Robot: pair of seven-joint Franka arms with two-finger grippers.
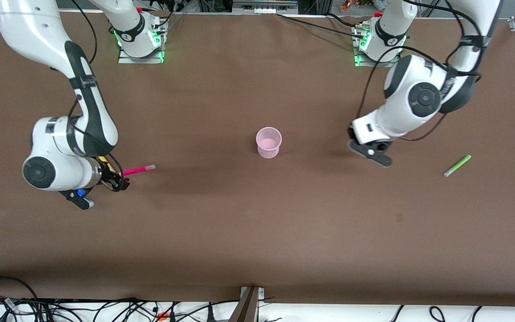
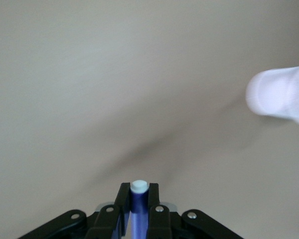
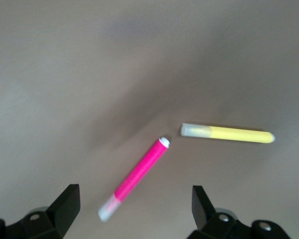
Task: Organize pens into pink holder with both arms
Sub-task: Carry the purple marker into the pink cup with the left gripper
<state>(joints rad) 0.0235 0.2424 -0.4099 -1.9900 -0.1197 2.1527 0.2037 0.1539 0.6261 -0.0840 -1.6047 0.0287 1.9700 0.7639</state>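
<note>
I need to grab the pen's magenta-pink body point(image 1: 132, 171) with my right gripper next, so that the pen can go in the pink holder point(image 1: 268, 142).
The pink holder point(image 1: 268, 142) stands upright in the middle of the table. My left gripper point(image 1: 370, 154) hangs over the table between the holder and the light green pen point(image 1: 457, 166). In the left wrist view it point(image 2: 138, 193) is shut on the dark purple pen point(image 2: 138, 206), pale end outward. My right gripper point(image 1: 116, 180) is open over one end of the magenta-pink pen point(image 1: 139, 170). In the right wrist view that pen point(image 3: 139, 177) lies with its pale end between the open fingers point(image 3: 65, 204). The yellow pen point(image 3: 229, 133) lies beside it, mostly hidden under the arm in the front view.
The brown table point(image 1: 257, 232) runs wide around the holder. The arm bases point(image 1: 140, 38) stand along the edge farthest from the front camera. Cables lie along the nearest edge point(image 1: 105, 308). A pale blurred shape point(image 2: 281, 97) shows in the left wrist view.
</note>
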